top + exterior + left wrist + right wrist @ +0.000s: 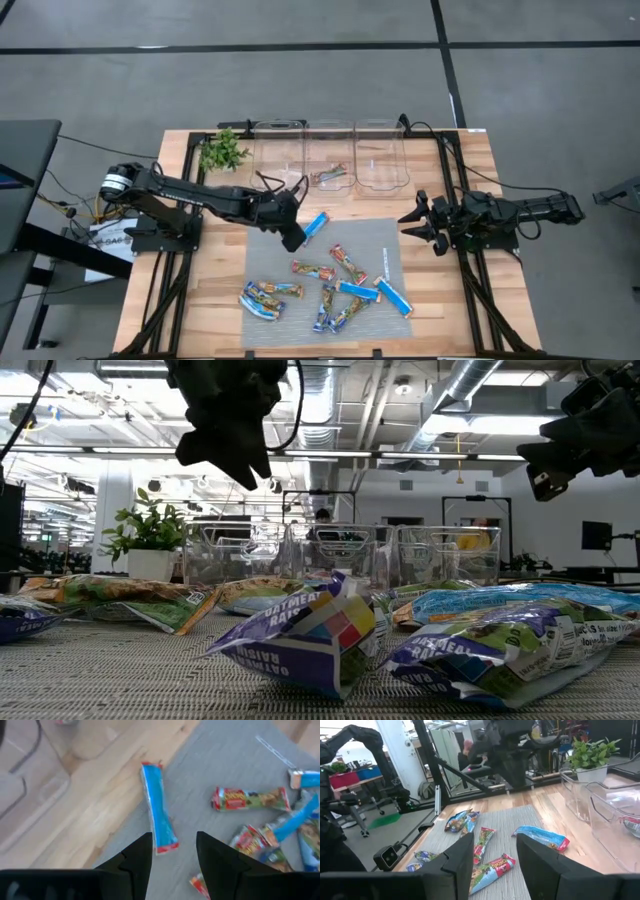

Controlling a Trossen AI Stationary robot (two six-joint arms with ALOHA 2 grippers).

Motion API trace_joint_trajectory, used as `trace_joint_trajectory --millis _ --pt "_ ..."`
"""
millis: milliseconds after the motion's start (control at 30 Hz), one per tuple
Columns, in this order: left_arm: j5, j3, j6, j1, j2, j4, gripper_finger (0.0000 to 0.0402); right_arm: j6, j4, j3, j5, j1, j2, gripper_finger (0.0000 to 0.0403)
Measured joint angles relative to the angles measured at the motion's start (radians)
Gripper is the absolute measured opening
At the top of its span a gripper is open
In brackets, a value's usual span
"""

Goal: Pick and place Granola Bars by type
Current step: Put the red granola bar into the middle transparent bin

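The bright blue granola bar has to be sorted into a clear bin, so my left gripper needs to grab its red-edged end (166, 847) next.
Several granola bars lie scattered on the grey mat (320, 285): red-green-orange ones (313, 270), blue-silver-yellow ones (262, 297) and bright blue ones (394, 294). One bright blue bar (158, 815) lies near the middle of the mat's far edge, half on the wood. My left gripper (174, 851) hovers open above that bar's near end, slanting down, touching nothing. It also shows as my left gripper (297, 238) from above. My right gripper (418, 225) waits open at the mat's right edge, level and clear of the table.
Three clear bins (278, 150) (330, 152) (381, 155) stand in a row at the table's far edge. The middle one holds a bar (328, 176). A green plant sprig (222, 152) sits left of them. Black frame rails (455, 170) run along both table sides.
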Motion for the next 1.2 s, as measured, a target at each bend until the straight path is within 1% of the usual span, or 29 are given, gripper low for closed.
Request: trace_joint_trajectory --millis 67,233,433,533,833,900,1067,1200 --pt "0.005 0.001 0.001 0.009 0.026 0.010 0.0146 0.000 0.003 0.000 0.000 0.000 0.000 0.0144" --pt "0.078 0.001 0.053 0.025 0.139 0.071 0.0146 0.000 0.003 0.000 0.000 0.000 0.000 0.0141" --pt "0.097 0.000 0.107 0.048 0.263 0.206 0.0146 0.000 -0.004 0.000 0.000 0.000 0.000 0.0143" --pt "0.111 0.000 0.111 0.054 0.300 0.223 0.0146 0.000 -0.004 0.000 0.000 0.000 0.000 0.0144" --pt "0.101 -0.001 0.117 0.057 0.337 0.212 0.0146 0.000 -0.004 0.000 0.000 0.000 0.000 0.0143" --pt "0.102 0.001 0.118 0.057 0.360 0.233 0.0146 0.000 -0.004 0.000 0.000 0.000 0.000 0.0144" --pt "0.129 0.001 0.178 0.057 0.394 0.245 0.0146 0.000 -0.003 0.000 0.000 0.000 -0.001 0.0142" --pt "0.105 0.001 0.209 0.057 0.394 0.243 0.0143 0.000 -0.004 0.000 0.000 0.000 0.000 0.0141"
